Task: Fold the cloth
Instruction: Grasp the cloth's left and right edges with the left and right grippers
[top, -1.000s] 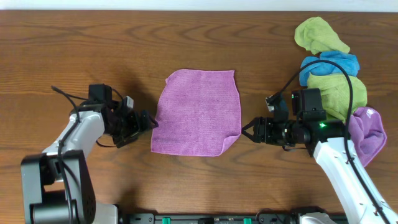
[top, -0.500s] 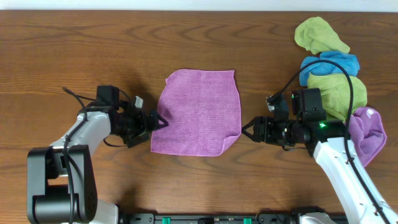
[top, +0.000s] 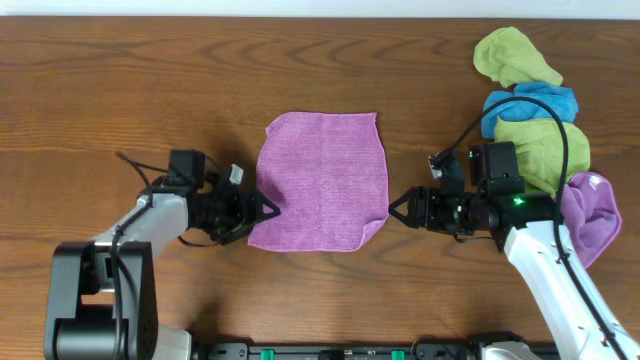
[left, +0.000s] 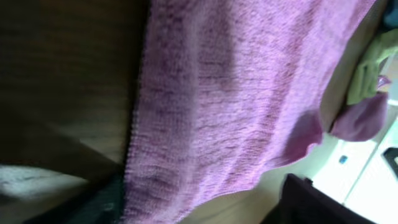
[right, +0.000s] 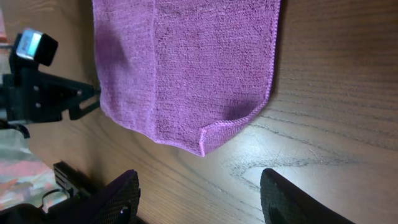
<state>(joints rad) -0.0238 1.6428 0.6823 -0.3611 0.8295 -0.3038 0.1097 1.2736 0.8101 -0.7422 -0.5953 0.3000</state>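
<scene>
My right gripper grips the mauve cloth's curled near corner (top: 373, 232) (right: 220, 133) next, to fold the cloth's near edge over toward its far edge.
The mauve cloth (top: 320, 180) lies flat and open on the wooden table; its lower right corner is slightly curled. My left gripper (top: 262, 210) is closing at the cloth's lower left edge. In the left wrist view the cloth (left: 236, 93) fills the middle of the frame, with bare wood at the left, and its edge lies between the spread fingers (left: 205, 208). My right gripper (top: 398, 210) is open and empty, just right of the cloth's lower right corner. In the right wrist view the cloth (right: 186, 68) lies ahead of the fingers (right: 202, 199), with bare wood between the corner and the fingertips.
A pile of other cloths sits at the right: a green cloth (top: 510, 55), a blue cloth (top: 530, 105), another green cloth (top: 540, 145) and a lavender cloth (top: 590, 215) beside my right arm. The table's front edge runs close below both arms.
My left gripper has moved right, from beside the cloth to its lower left edge. The right arm has not moved, but the cloth's lower left edge has shifted slightly right.
</scene>
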